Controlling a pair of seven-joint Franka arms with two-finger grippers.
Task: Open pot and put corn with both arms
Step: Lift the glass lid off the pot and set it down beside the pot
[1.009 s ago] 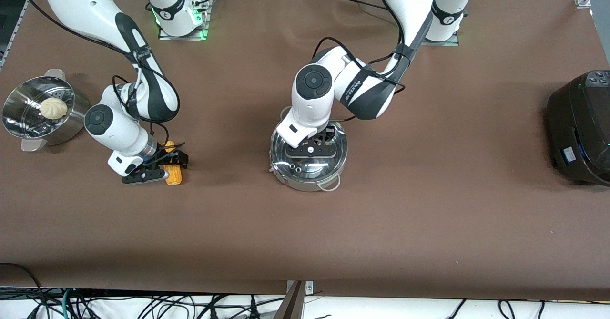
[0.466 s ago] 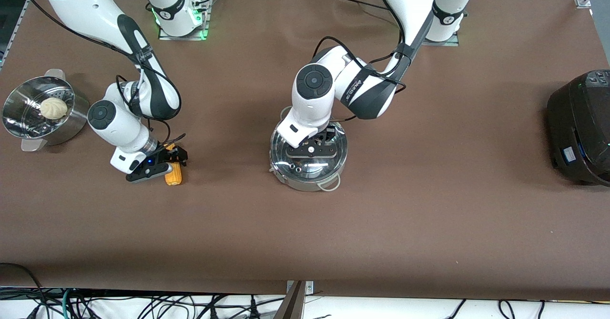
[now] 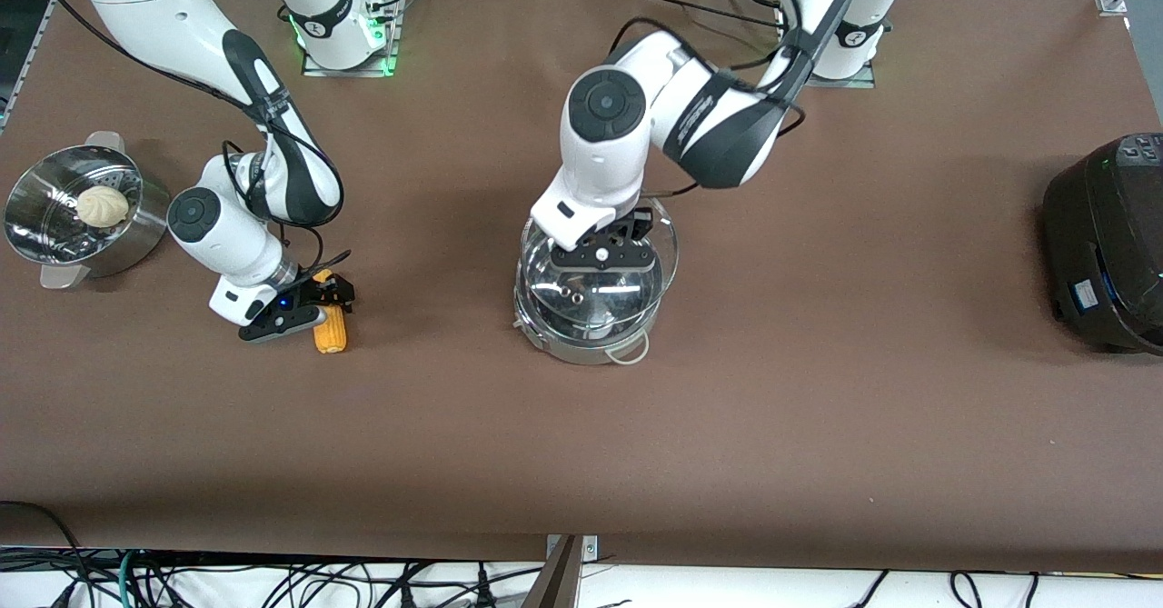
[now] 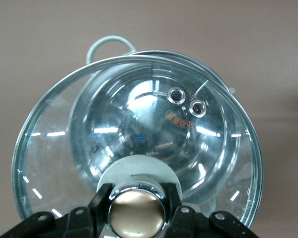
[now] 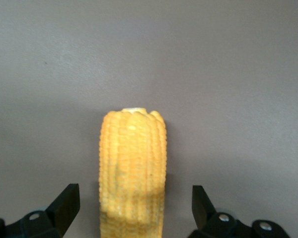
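The robot's right gripper will next grab the yellow corn cob around its kernel-covered body (image 3: 330, 330), to put the cob into the steel pot (image 3: 556, 343).
The shiny steel pot (image 3: 556, 343) stands mid-table, with a wire loop handle (image 3: 629, 352) on the side nearer the front camera. My left gripper (image 3: 603, 258) is shut on the knob (image 4: 137, 213) of the clear glass lid (image 3: 661, 254) and holds it raised and tilted just above the pot; the pot bowl (image 4: 149, 119) shows through the glass (image 4: 49, 148). The yellow-orange corn (image 3: 331, 330) lies on the table toward the right arm's end. My right gripper (image 3: 304, 308) is low over it, open, its fingers (image 5: 64, 204) on either side of the cob (image 5: 133, 163) without touching.
A perforated steel steamer bowl (image 3: 54, 244) holding a pale bun (image 3: 102, 205) stands at the right arm's end of the table. A big black rounded appliance (image 3: 1108, 244) sits at the left arm's end.
My left gripper has lifted the lid off the pot and tilted it. My right gripper has shifted slightly and settled lower around the corn.
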